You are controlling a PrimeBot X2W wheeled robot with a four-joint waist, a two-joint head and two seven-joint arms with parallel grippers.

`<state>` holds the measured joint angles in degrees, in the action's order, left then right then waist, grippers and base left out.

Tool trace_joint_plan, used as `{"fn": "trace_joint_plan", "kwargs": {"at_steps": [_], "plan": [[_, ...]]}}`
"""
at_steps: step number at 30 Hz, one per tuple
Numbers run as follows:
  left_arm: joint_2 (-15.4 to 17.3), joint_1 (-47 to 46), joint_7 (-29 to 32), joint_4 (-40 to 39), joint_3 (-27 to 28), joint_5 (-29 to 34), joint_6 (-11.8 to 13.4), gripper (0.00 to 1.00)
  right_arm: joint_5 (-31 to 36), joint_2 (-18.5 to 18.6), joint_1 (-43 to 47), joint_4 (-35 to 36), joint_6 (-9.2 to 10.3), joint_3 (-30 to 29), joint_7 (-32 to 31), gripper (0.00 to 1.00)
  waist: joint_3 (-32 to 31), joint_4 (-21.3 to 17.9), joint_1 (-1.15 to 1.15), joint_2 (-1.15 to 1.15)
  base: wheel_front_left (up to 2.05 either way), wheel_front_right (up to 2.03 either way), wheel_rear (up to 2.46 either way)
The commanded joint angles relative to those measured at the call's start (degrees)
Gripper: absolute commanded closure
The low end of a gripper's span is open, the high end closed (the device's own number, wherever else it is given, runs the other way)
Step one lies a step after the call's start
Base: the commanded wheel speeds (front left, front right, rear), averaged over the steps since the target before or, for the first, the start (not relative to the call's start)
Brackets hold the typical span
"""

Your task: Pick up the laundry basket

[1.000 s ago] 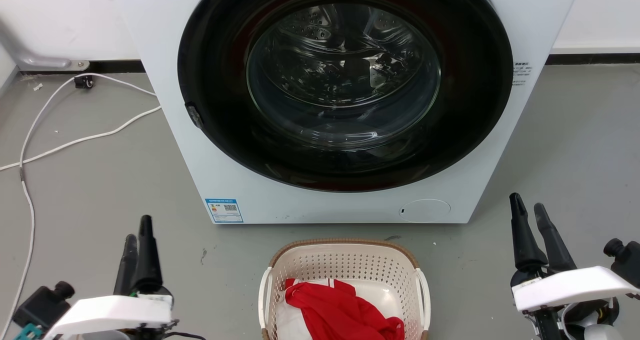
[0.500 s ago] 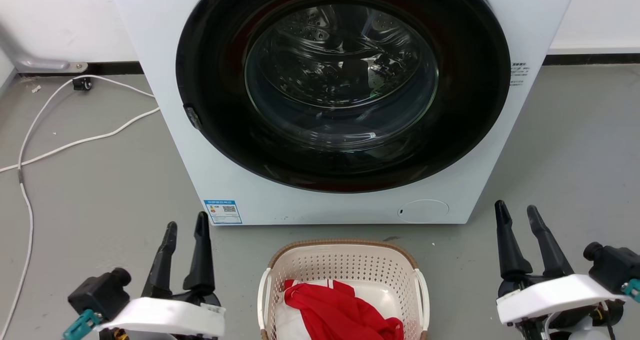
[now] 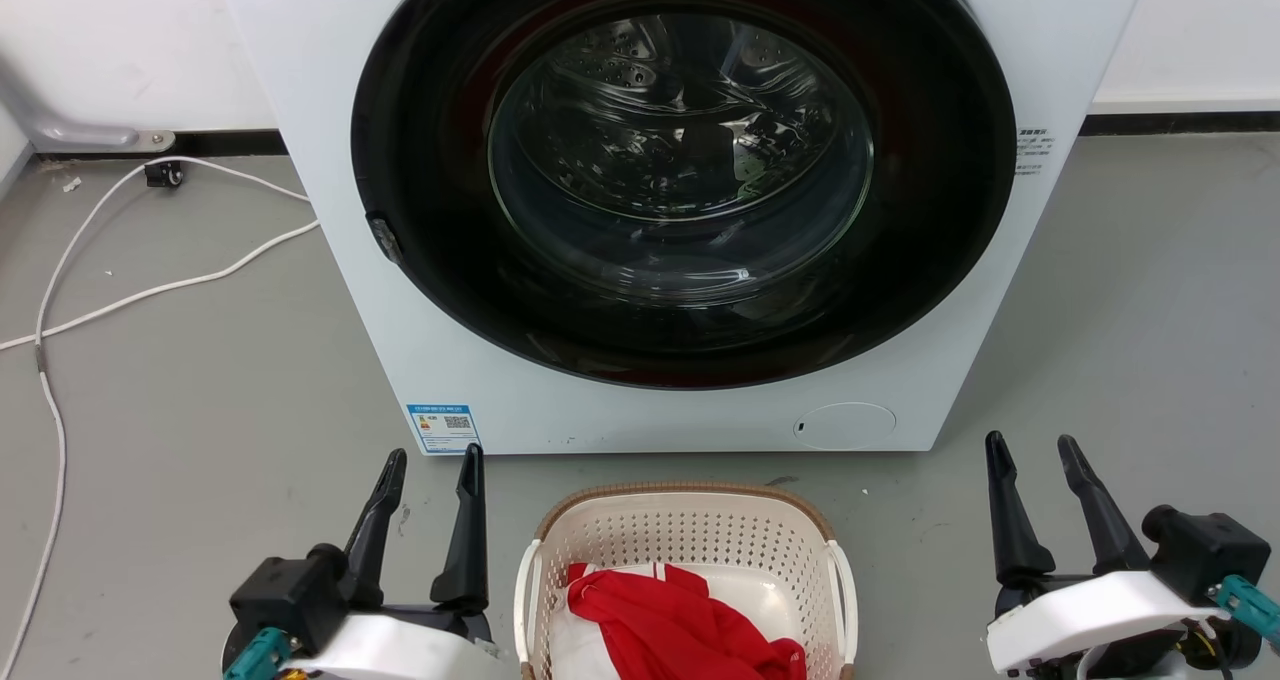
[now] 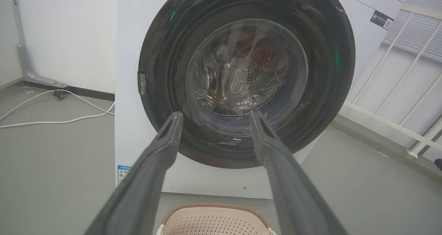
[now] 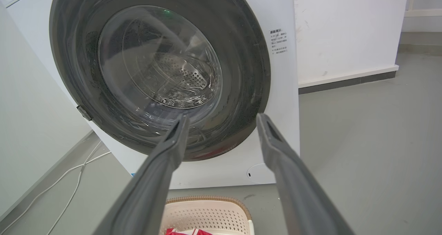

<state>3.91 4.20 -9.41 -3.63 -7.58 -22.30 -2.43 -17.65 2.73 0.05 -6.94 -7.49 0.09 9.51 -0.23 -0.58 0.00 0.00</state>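
My left gripper grabs the basket by its slim white side handle (image 3: 523,602) next, since the laundry basket's perforated body (image 3: 690,532) is wider than my open fingers.
The laundry basket (image 3: 690,535), cream-white and perforated with a brown woven rim and white side handles, stands on the grey floor in front of the washing machine. Red and white clothes (image 3: 690,625) lie inside it. My left gripper (image 3: 435,457) is open just left of the basket, fingers pointing toward the machine. My right gripper (image 3: 1030,442) is open well to the basket's right, with a gap of bare floor between. In the left wrist view the basket's rim (image 4: 212,207) shows below my open left gripper (image 4: 214,114). The right wrist view has the basket (image 5: 207,214) at the bottom under my open right gripper (image 5: 221,116).
A white front-loading washing machine (image 3: 680,200) with a shut dark round door stands right behind the basket. White cables (image 3: 150,285) trail over the floor at the left. A white railing (image 4: 397,100) stands to the machine's right. Bare floor lies on both sides.
My left gripper has swung right, close to the basket. My right gripper has drifted slightly left and down. The basket has not moved.
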Motion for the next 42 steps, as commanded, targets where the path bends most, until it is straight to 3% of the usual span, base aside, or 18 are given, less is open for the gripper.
{"fn": "trace_joint_plan", "kwargs": {"at_steps": [1, 15, 26, 42], "plan": [[0.7, 0.0, -0.7, -0.4, -0.9, 2.0, 0.8, 0.0, 1.9, 0.2, 0.2, 0.0, 0.0, -0.1, 0.5, 0.0, 0.0, 0.0, 0.0, 0.0, 0.0, 0.0, 0.0], [3.5, 0.9, -2.5, 1.3, -6.2, 9.1, 6.4, 0.0, 9.7, 0.2, -0.3, -2.6, 0.0, -0.4, 2.4, 0.0, -0.2, -0.2, 0.0, 0.0, 0.0, 0.0, 0.0], [4.4, 1.2, -3.7, 1.9, -8.4, 13.5, 8.5, 0.0, 12.4, 0.2, -0.3, -1.7, 0.01, -0.2, 3.7, 0.0, -0.2, -0.3, 0.0, 0.0, 0.0, 0.0, 0.0], [0.9, 3.4, -5.6, 1.7, -3.8, 18.1, 3.7, 0.0, 16.6, 0.2, 0.1, -3.0, 0.01, -0.2, 5.5, 0.0, -0.5, -0.6, 0.0, 0.0, 0.0, 0.0, 0.0]]}}
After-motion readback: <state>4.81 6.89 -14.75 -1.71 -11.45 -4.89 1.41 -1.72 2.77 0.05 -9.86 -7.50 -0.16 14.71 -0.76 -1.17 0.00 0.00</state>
